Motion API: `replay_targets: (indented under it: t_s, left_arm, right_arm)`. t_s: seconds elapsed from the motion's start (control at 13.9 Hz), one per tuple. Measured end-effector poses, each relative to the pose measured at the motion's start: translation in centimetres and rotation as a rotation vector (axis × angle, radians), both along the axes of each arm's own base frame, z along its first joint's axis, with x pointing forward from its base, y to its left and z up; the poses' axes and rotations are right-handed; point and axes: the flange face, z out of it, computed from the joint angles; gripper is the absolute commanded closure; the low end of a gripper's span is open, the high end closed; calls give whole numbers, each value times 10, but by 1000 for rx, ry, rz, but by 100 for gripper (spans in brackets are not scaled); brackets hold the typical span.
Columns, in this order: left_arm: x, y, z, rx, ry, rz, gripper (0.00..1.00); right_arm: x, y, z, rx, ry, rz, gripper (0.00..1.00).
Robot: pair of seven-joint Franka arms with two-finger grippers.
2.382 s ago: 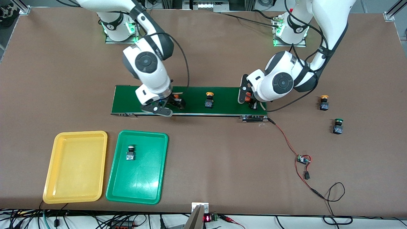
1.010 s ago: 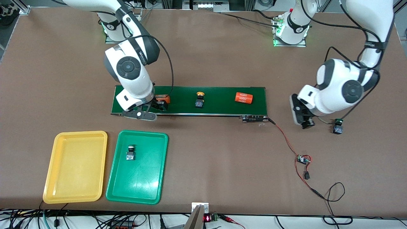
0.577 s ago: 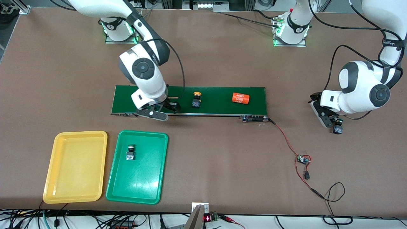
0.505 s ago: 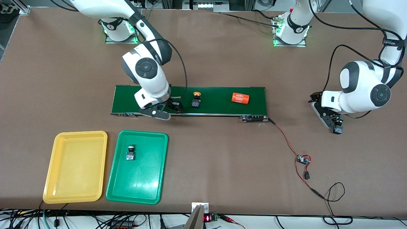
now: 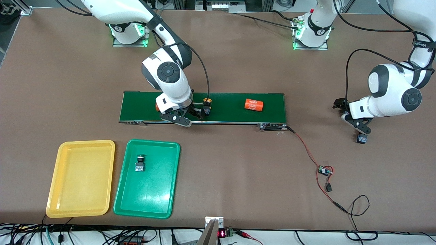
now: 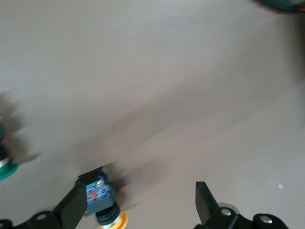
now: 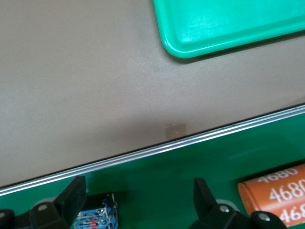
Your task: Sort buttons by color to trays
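Note:
The button body on the dark-green belt is under the end of one finger of my right gripper. My right gripper isn't ready to close yet and should first move about 4 cm across, toward the button, and lower about 4 cm.
My right gripper (image 5: 191, 115) hangs open low over the dark-green belt. A yellow-capped button (image 5: 206, 108) stands right beside it and shows between its fingers, close to one, in the right wrist view (image 7: 97, 218). At the left arm's end of the table my left gripper (image 5: 354, 118) is open over two buttons. A yellow-capped button (image 6: 104, 202) sits against one of its fingers, and the green cap (image 6: 5, 169) of the other shows off to the side. That green button's body (image 5: 362, 139) is on the table. The green tray (image 5: 160, 204) holds a green-capped button (image 5: 140, 163). The yellow tray (image 5: 81, 178) is bare.
An orange "4680" cylinder (image 5: 254, 104) lies on the conveyor belt (image 5: 231, 110). Another (image 5: 157, 106) peeks from under the right arm. A red wire with a small circuit board (image 5: 325, 170) trails from the belt's end toward the front edge.
The right gripper slid along the belt up to the yellow-capped button, which rode toward it. The left arm swung from the belt out over the two table buttons. The orange cylinder drifted along the belt.

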Motion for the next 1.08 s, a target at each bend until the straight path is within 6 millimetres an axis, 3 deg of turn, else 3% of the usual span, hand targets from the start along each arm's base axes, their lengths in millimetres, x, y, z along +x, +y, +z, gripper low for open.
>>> replay_targets:
  t_s: [0.36, 0.65, 1.08]
  left_arm:
    - [-10, 8, -13, 82, -7, 118, 0]
    - [-19, 7, -25, 116, 7, 139, 0]
    - [-24, 31, -38, 141, -3, 146, 0]
  right_arm:
    - [-11, 13, -8, 0, 10, 8, 0]
    - [-22, 16, -21, -18, 31, 139, 0]
    - [-28, 14, -30, -30, 45, 196, 0]
